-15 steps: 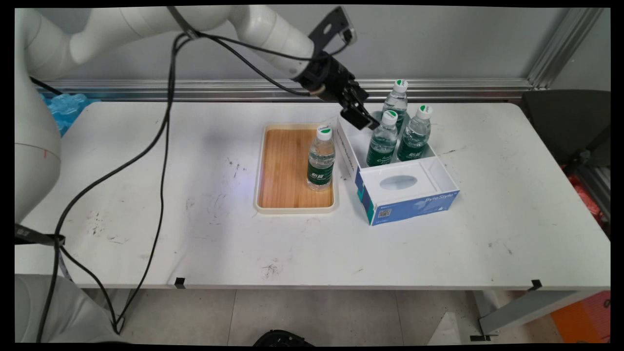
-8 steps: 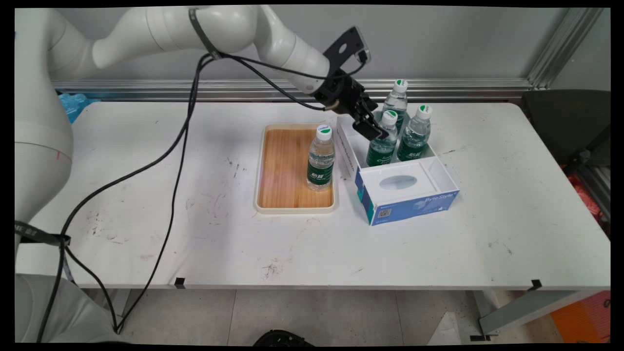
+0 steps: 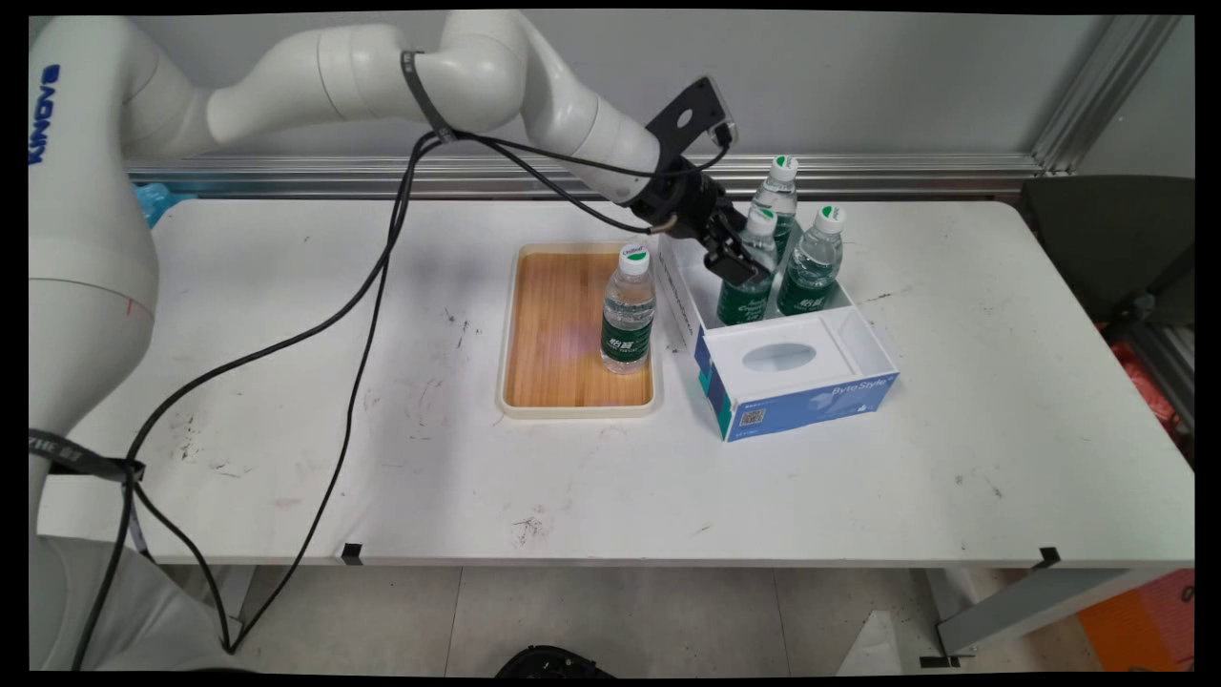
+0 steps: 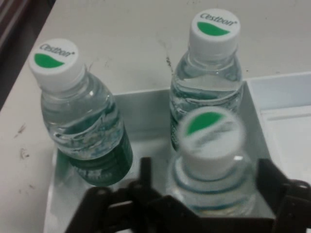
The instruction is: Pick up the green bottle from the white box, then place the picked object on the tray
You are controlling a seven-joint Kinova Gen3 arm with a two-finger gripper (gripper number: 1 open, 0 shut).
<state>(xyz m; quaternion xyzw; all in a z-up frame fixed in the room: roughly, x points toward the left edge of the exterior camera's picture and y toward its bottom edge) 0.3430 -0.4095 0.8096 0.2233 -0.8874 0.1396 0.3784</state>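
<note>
My gripper grabs the clear water bottle by its upper body (image 3: 757,245) next, to set another bottle on the wooden tray (image 3: 555,332).
My black gripper (image 3: 737,260) reaches into the back of a white and blue box (image 3: 801,384) that holds three water bottles with white and green caps. It stands open, one finger on each side of the nearest bottle (image 3: 750,298), just below its cap. In the hand view that bottle (image 4: 210,141) sits between the fingers (image 4: 146,172) of the gripper (image 4: 208,175), with some room on the left side and hardly any on the right. The two other bottles (image 4: 82,121) (image 4: 209,73) stand behind it. Whether a finger touches the bottle I cannot tell.
A wooden tray (image 3: 534,324) with a pale rim lies left of the box, and one more water bottle (image 3: 628,315) stands upright on its right side. Black cables hang from the arm over the table's left half. A dark chair (image 3: 1107,243) stands at the right.
The gripper has come down and to the right, from above the box's back left corner to around the nearest bottle's neck. The nearest bottle has shifted slightly; the other bottles and the tray have not moved.
</note>
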